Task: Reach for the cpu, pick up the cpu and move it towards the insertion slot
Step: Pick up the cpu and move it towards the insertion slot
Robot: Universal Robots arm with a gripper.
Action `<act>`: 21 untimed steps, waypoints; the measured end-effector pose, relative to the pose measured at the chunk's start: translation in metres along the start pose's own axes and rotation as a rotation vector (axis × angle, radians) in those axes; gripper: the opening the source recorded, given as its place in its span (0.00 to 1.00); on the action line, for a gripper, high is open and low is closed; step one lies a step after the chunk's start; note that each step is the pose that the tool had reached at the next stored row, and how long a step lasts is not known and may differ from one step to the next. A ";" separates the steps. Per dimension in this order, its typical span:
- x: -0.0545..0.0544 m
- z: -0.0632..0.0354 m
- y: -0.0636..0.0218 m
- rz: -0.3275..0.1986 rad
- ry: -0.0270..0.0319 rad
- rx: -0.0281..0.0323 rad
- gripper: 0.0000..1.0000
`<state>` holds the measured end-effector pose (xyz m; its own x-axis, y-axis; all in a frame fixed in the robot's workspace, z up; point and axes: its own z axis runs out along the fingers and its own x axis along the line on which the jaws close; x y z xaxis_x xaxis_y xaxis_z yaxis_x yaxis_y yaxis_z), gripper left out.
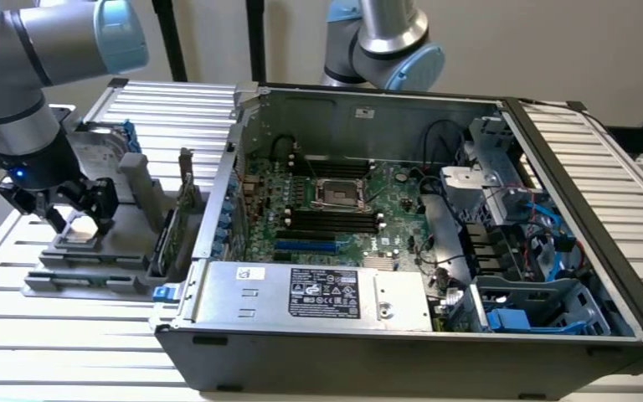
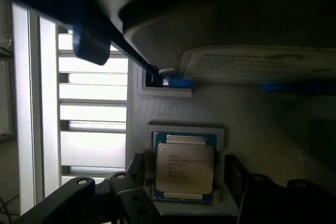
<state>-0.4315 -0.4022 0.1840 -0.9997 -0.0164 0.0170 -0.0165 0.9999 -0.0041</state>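
The holder's raised rim (image 2: 220, 137) wraps closely around the corners of the cpu (image 2: 185, 168). My gripper needs to pinch the cpu next by its two opposite side edges, where the holder's rim opens.
The cpu (image 2: 185, 168) is a small flat square chip with a silver top, lying in a recess of the grey holder (image 1: 104, 243) at the exterior view's left. My gripper (image 1: 79, 219) hangs directly over it, jaws open, one black finger (image 2: 137, 182) on each side of the chip and no contact visible. In the exterior view the cpu (image 1: 78, 227) shows as a pale square between the fingers. The insertion slot (image 1: 338, 192), a shiny metal-framed socket with a dark centre, sits on the green board inside the open computer case (image 1: 355, 335).
A silver hard drive (image 1: 107, 149) with blue rails stands at the back of the holder, with upright cards (image 1: 177, 226) beside the case wall. Long black memory slots (image 1: 321, 219) flank the socket. A second robot arm (image 1: 383, 42) rises behind the case. Slatted metal table (image 1: 54, 335) underneath.
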 end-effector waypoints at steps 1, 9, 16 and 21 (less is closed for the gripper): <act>0.000 0.0000 0.0002 0.000 0.0000 0.0016 0.71; 0.000 0.0001 0.0018 0.000 0.0002 0.0113 0.69; 0.000 0.0000 0.0022 0.000 0.0004 0.0145 0.60; 0.000 -0.0009 0.0023 0.000 0.0001 0.0155 0.55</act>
<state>-0.4316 -0.3999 0.1849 -0.9997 -0.0162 0.0171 -0.0165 0.9997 -0.0196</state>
